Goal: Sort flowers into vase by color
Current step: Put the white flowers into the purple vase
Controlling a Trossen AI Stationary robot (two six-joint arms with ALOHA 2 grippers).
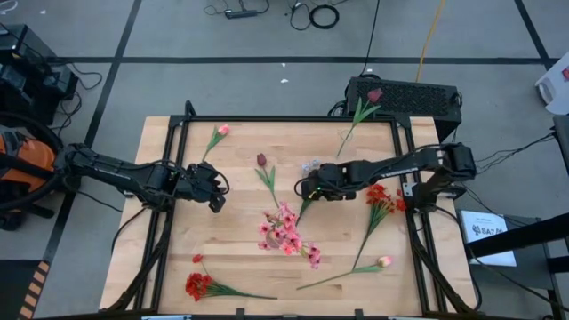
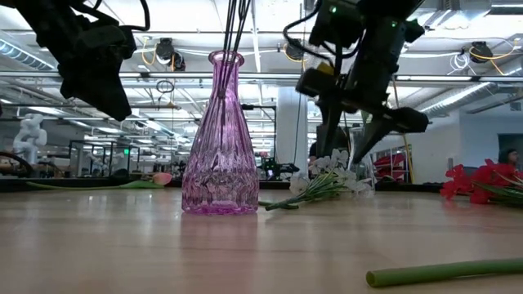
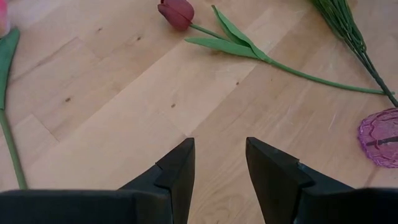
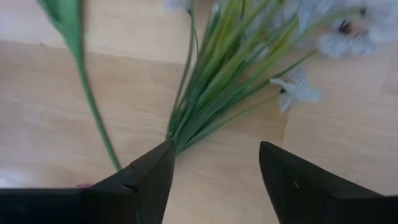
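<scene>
The right gripper grabs the blue-white spray [image 1: 311, 165] by its lower green stalks next, to sort the spray into a vase.
A pink glass vase [image 2: 219, 139] stands upright mid-table with thin stalks rising from its neck; from above, a pink spray [image 1: 284, 233] covers it. A pale blue-white spray [image 2: 331, 175] lies flat on the wood just beyond it. My right gripper [image 4: 214, 168] hovers open over the lower end of that spray's green stalks [image 4: 217, 81], which reach up to one fingertip without showing contact. My left gripper [image 3: 217, 168] is open above bare wood at the table's left. A dark red tulip [image 3: 177, 12] lies ahead of it.
More flowers lie flat: a pink bud [image 1: 222, 130] far left, a red spray [image 1: 382, 196] at the right, another red spray [image 1: 197, 284] near left, a pale pink bud [image 1: 384, 261] near right. A red tulip [image 1: 373, 94] stands in a clear vase near the far edge.
</scene>
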